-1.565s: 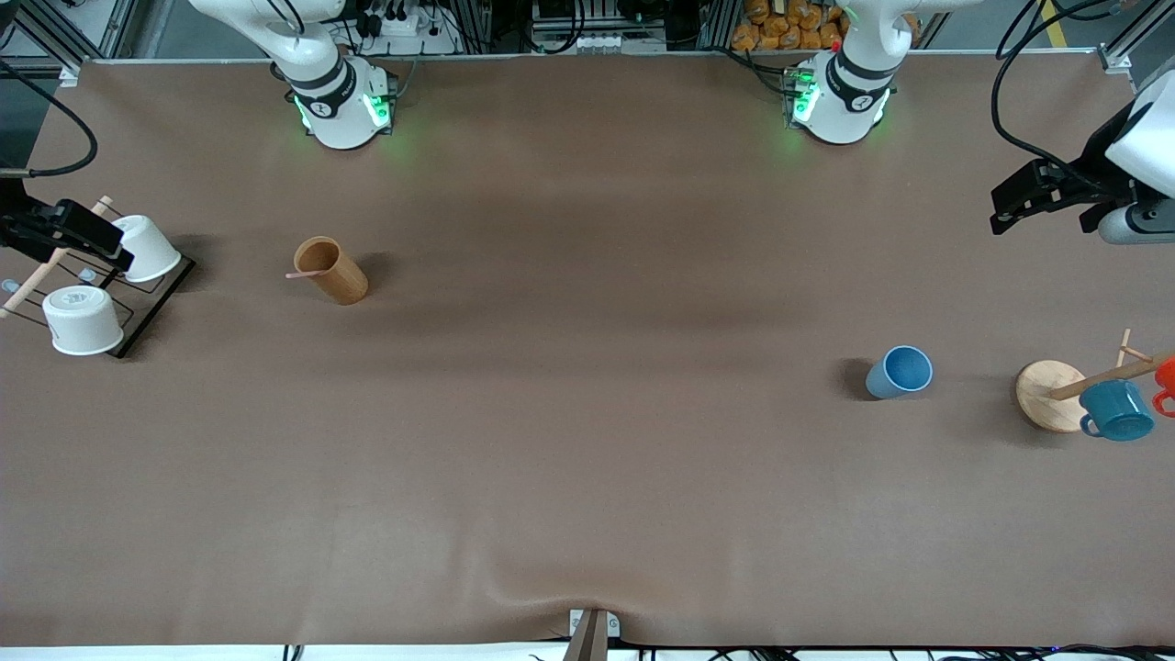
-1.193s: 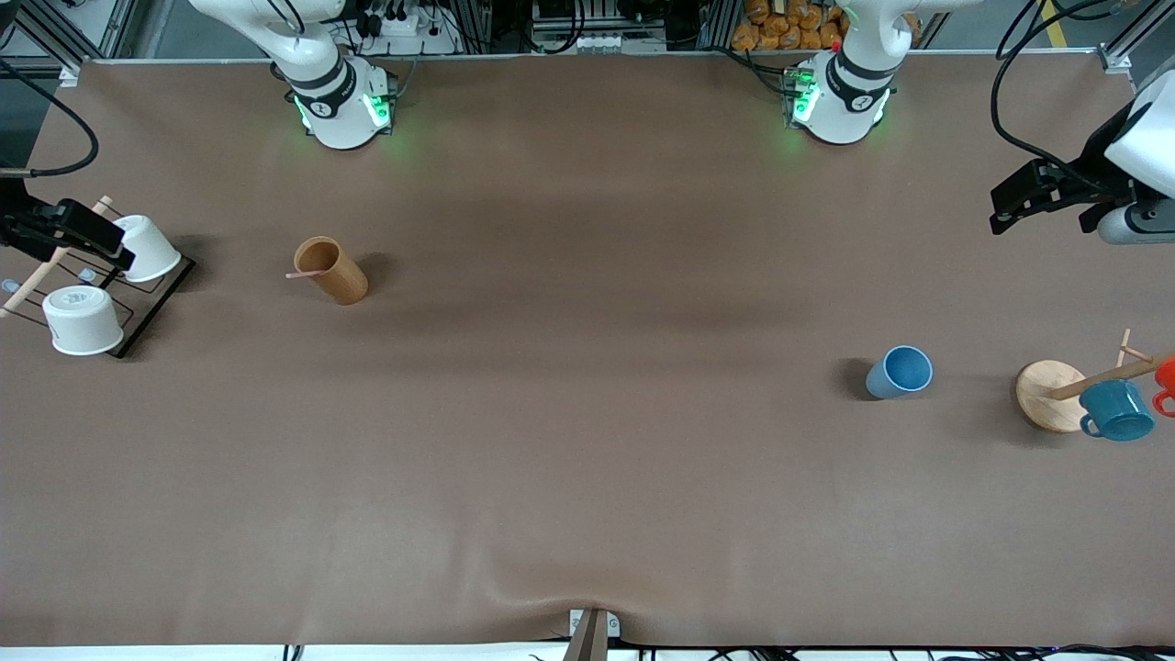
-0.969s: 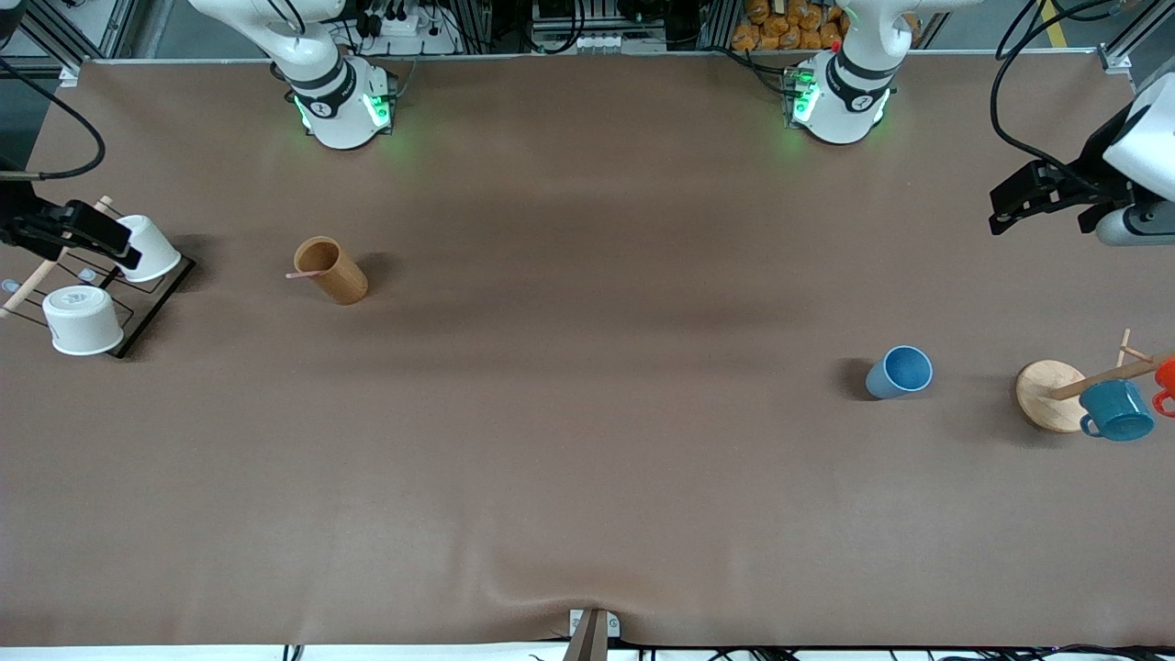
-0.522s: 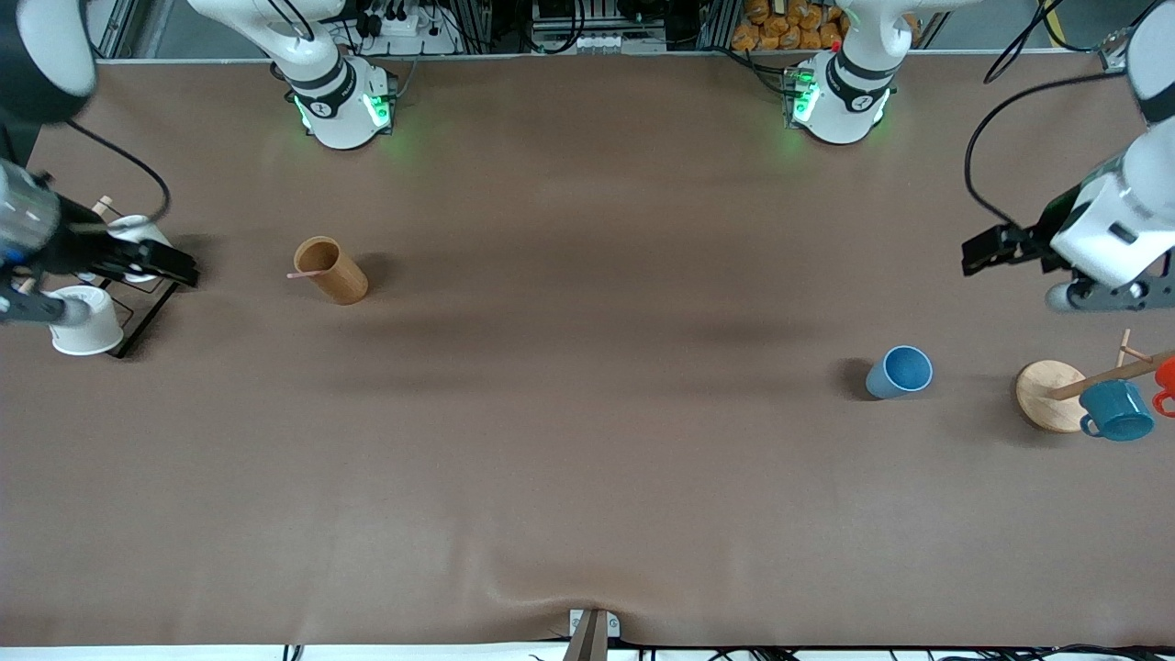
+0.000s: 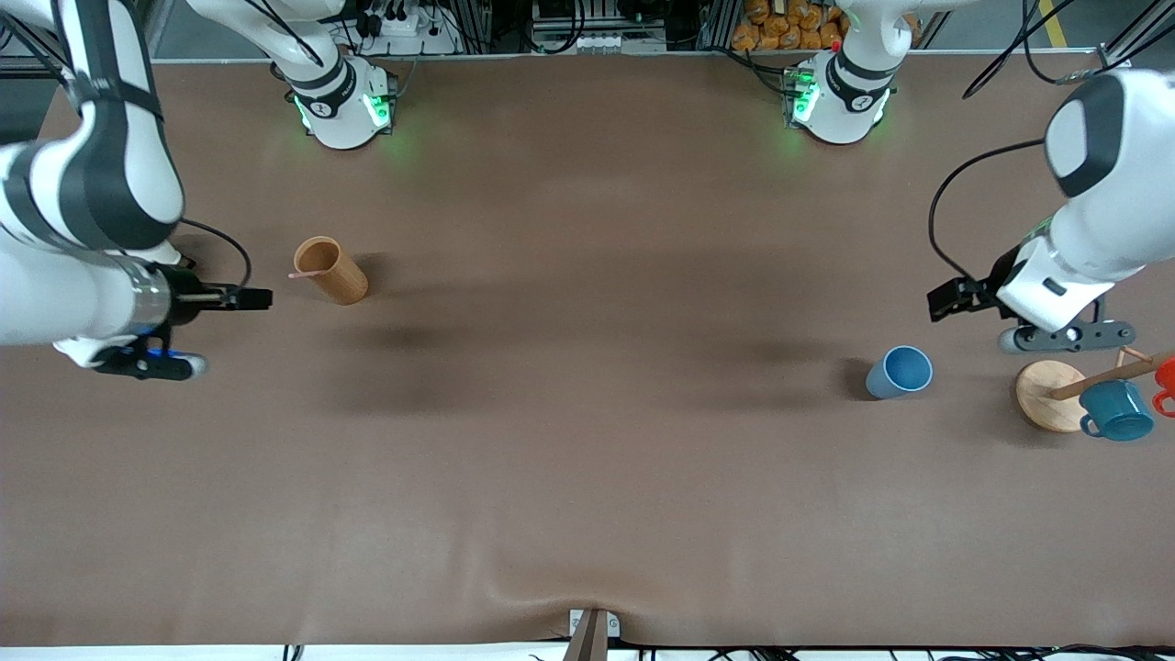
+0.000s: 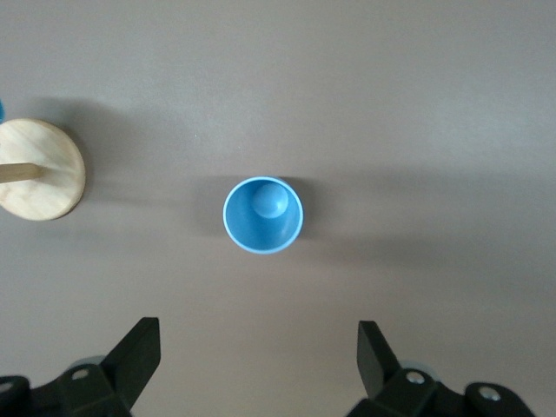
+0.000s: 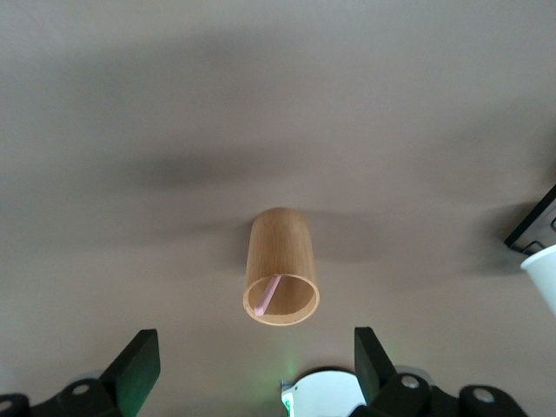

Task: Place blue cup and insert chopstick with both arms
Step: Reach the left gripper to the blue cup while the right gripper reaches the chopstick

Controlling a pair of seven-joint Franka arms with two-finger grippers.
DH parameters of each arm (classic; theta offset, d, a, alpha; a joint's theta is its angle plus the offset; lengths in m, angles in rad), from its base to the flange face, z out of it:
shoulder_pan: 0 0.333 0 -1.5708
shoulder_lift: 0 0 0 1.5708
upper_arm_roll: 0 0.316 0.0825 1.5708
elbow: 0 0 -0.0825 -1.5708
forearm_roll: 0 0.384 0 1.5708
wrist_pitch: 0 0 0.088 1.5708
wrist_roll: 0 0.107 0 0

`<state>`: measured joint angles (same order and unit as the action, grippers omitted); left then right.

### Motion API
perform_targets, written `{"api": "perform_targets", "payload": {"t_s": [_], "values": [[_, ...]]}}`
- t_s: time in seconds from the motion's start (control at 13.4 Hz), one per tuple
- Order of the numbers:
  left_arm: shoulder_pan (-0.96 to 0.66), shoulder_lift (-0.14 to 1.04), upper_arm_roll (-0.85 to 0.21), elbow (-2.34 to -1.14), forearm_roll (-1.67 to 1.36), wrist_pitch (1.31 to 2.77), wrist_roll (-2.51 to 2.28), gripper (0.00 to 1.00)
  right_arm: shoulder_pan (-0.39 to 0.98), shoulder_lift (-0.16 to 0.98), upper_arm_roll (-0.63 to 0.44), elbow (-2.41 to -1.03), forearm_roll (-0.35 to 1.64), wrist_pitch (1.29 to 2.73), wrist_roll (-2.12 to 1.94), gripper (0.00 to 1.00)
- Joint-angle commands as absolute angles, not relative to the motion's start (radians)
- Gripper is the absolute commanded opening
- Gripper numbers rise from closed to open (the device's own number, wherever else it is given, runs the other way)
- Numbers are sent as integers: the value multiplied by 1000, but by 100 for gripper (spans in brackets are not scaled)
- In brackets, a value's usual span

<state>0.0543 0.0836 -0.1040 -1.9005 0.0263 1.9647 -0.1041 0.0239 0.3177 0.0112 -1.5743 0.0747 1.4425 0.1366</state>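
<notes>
My right gripper grabs the pale-pink chopstick by its protruding end (image 5: 295, 275) next, to put the chopstick into the blue cup (image 5: 900, 372).
The blue cup (image 5: 900, 372) stands upright and empty on the table toward the left arm's end; it also shows in the left wrist view (image 6: 263, 215). The pale-pink chopstick (image 5: 301, 274) leans inside a tan wooden cylinder (image 5: 332, 270) toward the right arm's end, and both show in the right wrist view, chopstick (image 7: 265, 295) and cylinder (image 7: 281, 269). My left gripper (image 5: 950, 301) is open and empty over bare table beside the cup (image 6: 256, 358). My right gripper (image 5: 252, 298) is open and empty over bare table beside the cylinder (image 7: 254, 363).
A mug rack with a round wooden base (image 5: 1046, 397) holds a teal mug (image 5: 1115, 410) and an orange mug (image 5: 1166, 376) at the left arm's end. A white cup (image 7: 543, 271) on a black rack (image 7: 532, 228) shows at the right wrist view's edge.
Both arms have swung in from the table ends. The left gripper has come close to the blue cup, the right gripper from over the white-cup rack to beside the wooden cylinder.
</notes>
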Motion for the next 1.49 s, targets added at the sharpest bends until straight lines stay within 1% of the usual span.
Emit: {"api": "perform_targets", "payload": {"t_s": [0.0,0.07,0.15,0.22,0.3,0.37,0.45,0.52,0.6,0.67,0.75,0.82,0.89,1.04,1.12,1.19,1.27,1.42], "values": [[90,113,-107,-1950,25,2052,-101,100,38,325,6,-1643,92,1434,155,95],[106,136,-107,-1951,28,2074,-83,100,40,325,6,-1681,95,1448,155,87],[107,159,-107,-1951,28,2091,-80,100,44,325,6,-1704,106,1462,155,78],[109,178,-107,-1953,28,2106,-80,100,52,325,6,-1724,107,1474,155,76],[121,192,-107,-1965,28,2133,-80,100,54,327,6,-1753,107,1495,156,69],[133,207,-107,-1980,31,2173,-77,100,55,327,6,-1782,107,1515,156,64],[141,225,-107,-1994,31,2210,-62,100,60,327,6,-1793,107,1522,155,59],[155,238,-109,-2008,31,2242,-54,100,61,325,6,-1795,107,1516,156,51],[156,247,-109,-2019,31,2270,-54,100,61,325,6,-1795,107,1508,156,49],[156,259,-109,-2022,29,2282,-54,100,61,325,6,-1793,107,1494,155,41],[156,273,-110,-2022,31,2286,-54,100,61,324,6,-1793,107,1488,156,38],[155,284,-110,-2022,29,2299,-54,100,61,322,6,-1793,107,1486,155,31],[156,299,-110,-2026,29,2316,-54,99,60,322,5,-1793,106,1488,155,27],[156,328,-110,-2029,29,2345,-54,91,58,322,5,-1793,106,1488,155,12],[156,339,-110,-2028,29,2355,-54,87,58,324,5,-1793,106,1489,155,6],[156,347,-110,-2028,29,2358,-54,82,58,324,5,-1792,104,1489,153,1],[158,354,-110,-2026,29,2365,-54,78,57,322,5,-1787,100,1488,153,0],[158,367,-110,-2026,29,2370,-54,62,57,313,3,-1773,98,1456,153,0]]}}
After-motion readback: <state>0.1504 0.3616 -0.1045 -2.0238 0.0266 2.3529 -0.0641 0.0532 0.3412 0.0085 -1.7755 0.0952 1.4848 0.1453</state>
